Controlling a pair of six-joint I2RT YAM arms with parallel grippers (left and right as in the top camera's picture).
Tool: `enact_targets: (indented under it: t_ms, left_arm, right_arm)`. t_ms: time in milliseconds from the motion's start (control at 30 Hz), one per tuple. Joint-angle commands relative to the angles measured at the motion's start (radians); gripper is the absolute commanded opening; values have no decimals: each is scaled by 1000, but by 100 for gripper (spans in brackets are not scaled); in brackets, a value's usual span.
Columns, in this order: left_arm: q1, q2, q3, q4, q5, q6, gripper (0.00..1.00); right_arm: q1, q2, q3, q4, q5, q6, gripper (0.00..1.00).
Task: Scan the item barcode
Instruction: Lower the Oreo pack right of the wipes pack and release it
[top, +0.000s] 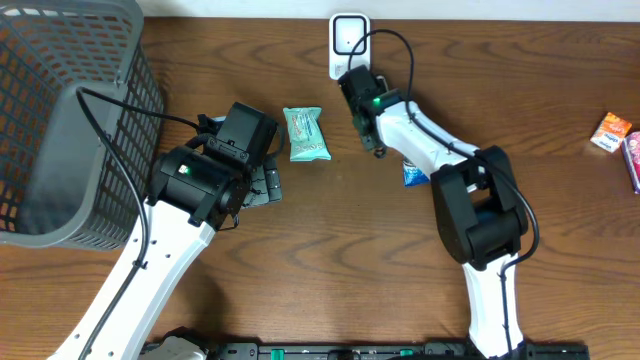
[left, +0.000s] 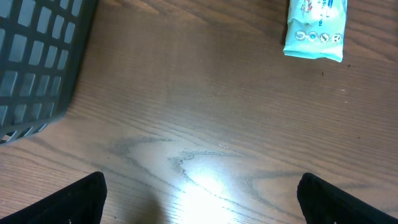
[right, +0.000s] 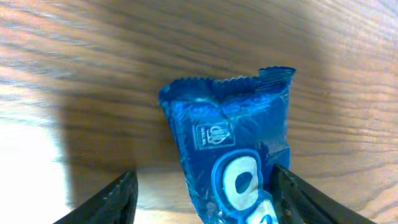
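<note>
I should grab the blue snack packet (right: 233, 155) with my right gripper across its long sides, near its far serrated end (right: 228, 117). The rest of the packet then stays free to turn for scanning.
A blue snack packet (right: 233, 155) with white lettering lies on the wooden table, between the fingers of my right gripper (right: 204, 190). The gripper is open. Its right finger (right: 298, 199) is close beside the packet and its left finger (right: 112, 199) stands well apart from it. From overhead only a corner of this packet (top: 413, 175) shows from under the right arm. No barcode shows on it. The white scanner (top: 349, 40) stands at the table's far edge. My left gripper (left: 202, 193) is open wide over bare wood, holding nothing.
A teal snack packet (top: 305, 135) lies ahead of the left gripper (top: 265, 185), and it shows in the left wrist view's top right (left: 314, 28). A grey mesh basket (top: 60, 120) fills the far left. Two more small packets (top: 611, 131) lie at the right edge.
</note>
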Motion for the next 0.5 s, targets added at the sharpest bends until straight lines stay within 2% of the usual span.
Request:
enact_targets:
  t_ms: [0,167,267,300,400,467]
  left_arm:
    - [3,6,-2,-3,-2,-2,98]
    - [3,6,-2,-3,-2,-2,98]
    - [3,6,-2,-3,-2,-2,98]
    - [3,6,-2,-3,-2,-2,98]
    - [3,6,-2,-3,-2,-2,98]
    - [3,6,-2,-3,-2,-2,98]
  right_arm:
    - [-58,71,-39,-14,-119,-13,63]
    - [-110,71,-87,22,-218,-12,63]
    - [-128,71,-126,45,-228,-12,58]
    - [-133,71,-135,46,-232,-11,52]
    - [-144,71,-143,43,-248,-8,20]
    - [-147,70,-141,43,-277,-8,8]
